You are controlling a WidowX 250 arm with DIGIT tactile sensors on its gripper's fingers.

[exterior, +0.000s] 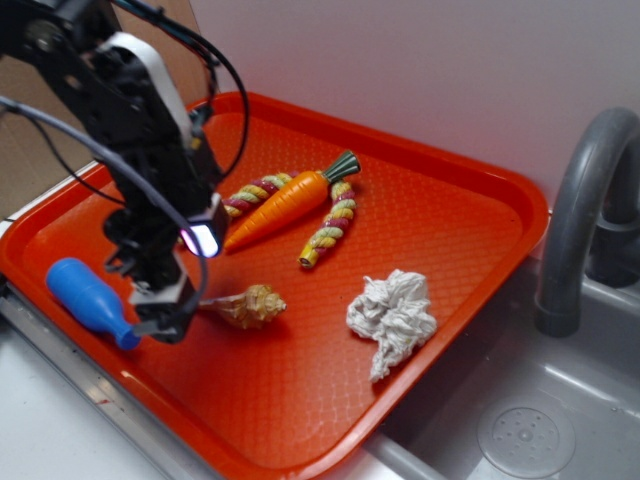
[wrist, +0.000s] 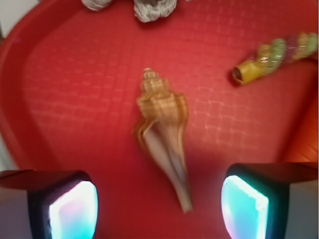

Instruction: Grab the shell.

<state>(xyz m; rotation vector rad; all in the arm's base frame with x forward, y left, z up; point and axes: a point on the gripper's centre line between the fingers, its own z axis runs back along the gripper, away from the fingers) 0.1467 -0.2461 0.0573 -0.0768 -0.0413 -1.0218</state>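
My fingers stop short of the shell's ridged body, so it is too early to close on the shell. My gripper should move down about 2 cm and about 2 cm toward that body first.
The shell is tan and ridged, lying flat on the red tray, thin point toward my gripper. In the wrist view its tip reaches between my two lit pads, touching neither. My gripper is open, hanging just left of the shell's point in the exterior view and low over the tray.
A carrot and one bent striped rope lie behind the shell. A white cloth wad sits to its right. A blue bottle lies at the tray's left edge. A grey sink and faucet stand right.
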